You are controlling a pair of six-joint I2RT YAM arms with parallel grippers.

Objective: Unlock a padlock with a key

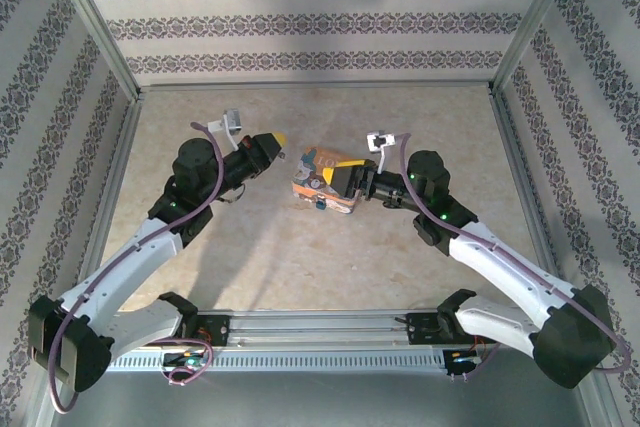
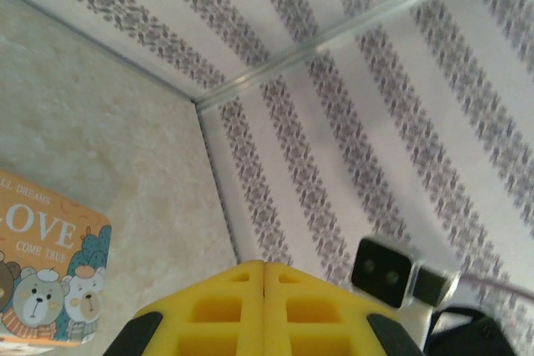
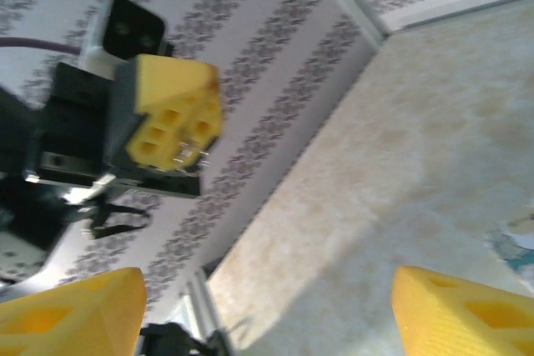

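Note:
The right gripper grabs the key by the silvery end jutting from the left gripper next. That leaves the key's blade free to unlock the padlock.
The small blue padlock lies on the table against the near edge of the orange "LOVE" tin. My right gripper hovers over the tin's right part, high above the table. Its yellow fingers stand wide apart, with bare table between them. My left gripper is raised to the left of the tin and its yellow fingers are pressed together. In the right wrist view a small silvery bit, the key, sticks out of the left gripper.
The tin shows cartoon bears on its lid. Patterned walls with metal frame posts enclose the table on three sides. The arm bases sit on a rail at the near edge.

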